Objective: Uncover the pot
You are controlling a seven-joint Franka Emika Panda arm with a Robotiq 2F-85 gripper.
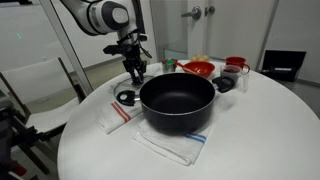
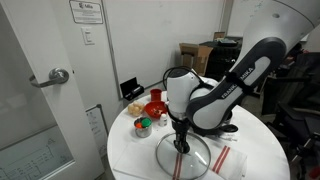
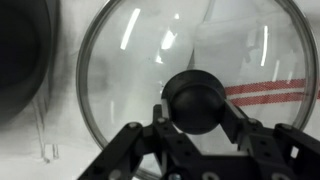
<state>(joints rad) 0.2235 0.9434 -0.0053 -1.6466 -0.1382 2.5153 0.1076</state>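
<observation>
The lid is lying flat beside the pot and would stay in place, so my gripper should open now.
The large black pot stands open on the round white table, and its dark wall shows at the left edge of the wrist view. The round glass lid with a dark knob lies flat on a red-striped white towel beside the pot, and it also shows in an exterior view. My gripper is over the lid with a finger pressed on each side of the knob. It shows in both exterior views.
A red bowl and a red cup stand behind the pot. A blue-striped towel lies under the pot. A red bowl and a small tin stand at the table's edge near the door.
</observation>
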